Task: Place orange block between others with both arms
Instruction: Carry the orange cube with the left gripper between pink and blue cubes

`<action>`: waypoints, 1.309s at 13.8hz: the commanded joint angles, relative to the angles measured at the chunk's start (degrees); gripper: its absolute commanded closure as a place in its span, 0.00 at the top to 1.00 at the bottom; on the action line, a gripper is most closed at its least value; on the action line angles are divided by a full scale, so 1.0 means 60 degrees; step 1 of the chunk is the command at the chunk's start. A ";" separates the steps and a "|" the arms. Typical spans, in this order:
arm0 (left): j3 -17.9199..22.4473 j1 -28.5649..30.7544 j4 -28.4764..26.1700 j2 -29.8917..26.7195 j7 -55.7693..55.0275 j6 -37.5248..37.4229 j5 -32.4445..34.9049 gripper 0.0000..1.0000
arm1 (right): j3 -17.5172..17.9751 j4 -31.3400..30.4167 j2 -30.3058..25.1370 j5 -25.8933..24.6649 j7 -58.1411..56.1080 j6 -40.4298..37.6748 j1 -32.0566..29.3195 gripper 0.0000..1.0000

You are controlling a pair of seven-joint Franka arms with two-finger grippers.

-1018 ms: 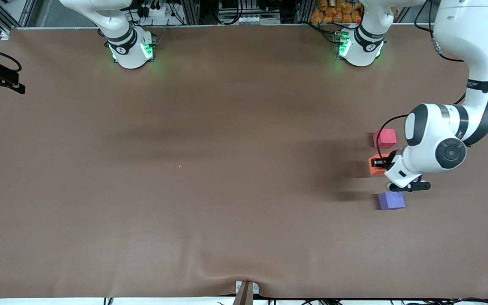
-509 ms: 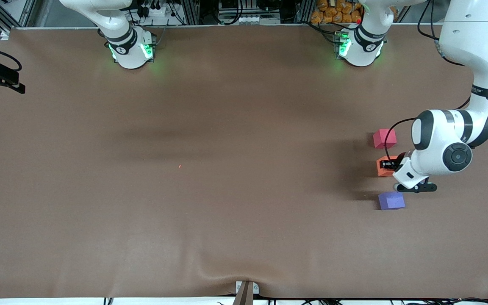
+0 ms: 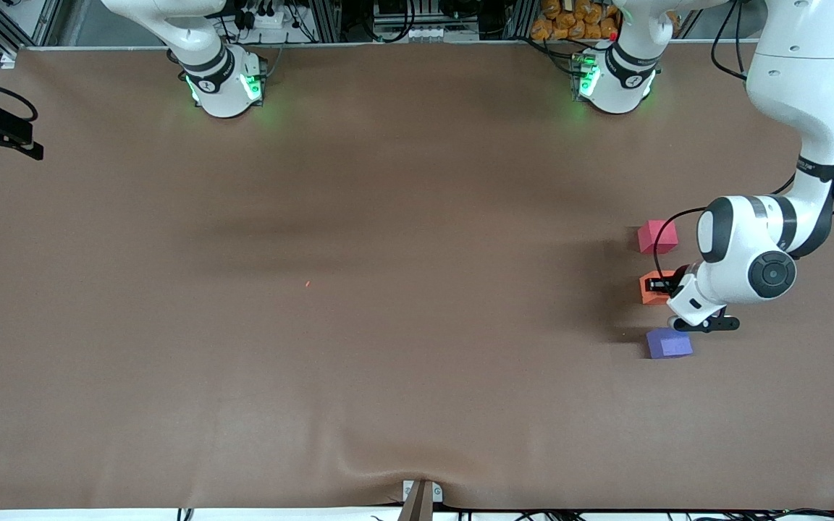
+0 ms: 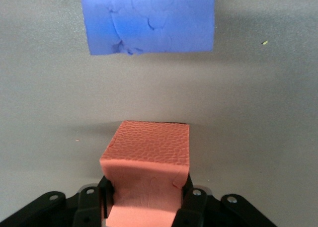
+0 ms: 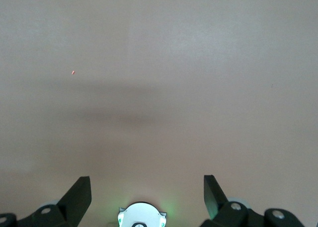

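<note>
My left gripper opens now, since the orange block's base (image 3: 654, 300) is low on the tabletop between the pink and purple cubes.
The orange block (image 3: 651, 288) (image 4: 149, 155) is pinched in my left gripper (image 3: 660, 286) (image 4: 145, 194), which is shut on it. It hangs low over the table between the others. The pinkish-red cube (image 3: 657, 236) lies farther from the front camera and the purple cube (image 3: 669, 343) (image 4: 149, 18) lies nearer. Whether the orange block touches the table I cannot tell. My right gripper (image 5: 146, 189) is open and holds nothing, up over bare table by its own base (image 5: 141, 217). It is partly out of the front view and waits.
The three cubes sit at the left arm's end of the brown table (image 3: 388, 289). The left arm's wrist (image 3: 746, 260) looms beside them. A tiny red speck (image 3: 308, 284) lies mid-table. Both green-lit bases (image 3: 225, 83) stand along the table's edge farthest from the front camera.
My left gripper has come down with the orange block into the gap between the pinkish-red and purple cubes, drifting slightly. The right arm has not moved.
</note>
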 commanded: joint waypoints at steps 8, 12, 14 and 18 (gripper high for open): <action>-0.0074 0.0053 -0.0025 0.0022 -0.0118 0.0132 0.0631 0.00 | 0.0017 0.0164 0.0023 -0.0035 -0.0074 -0.0073 -0.0002 1.00; -0.0088 -0.0005 0.0092 0.0081 -0.0133 0.0132 0.0631 1.00 | 0.0017 0.0164 0.0023 -0.0035 -0.0074 -0.0073 0.0012 1.00; -0.0103 -0.0035 0.0195 0.0008 -0.0148 0.0074 0.0617 1.00 | 0.0017 0.0164 0.0023 -0.0035 -0.0074 -0.0058 0.0012 1.00; -0.0277 -0.0079 0.1274 -0.0577 -0.0089 -0.1385 0.0617 1.00 | 0.0017 0.0164 0.0023 -0.0035 -0.0074 -0.0058 0.0012 1.00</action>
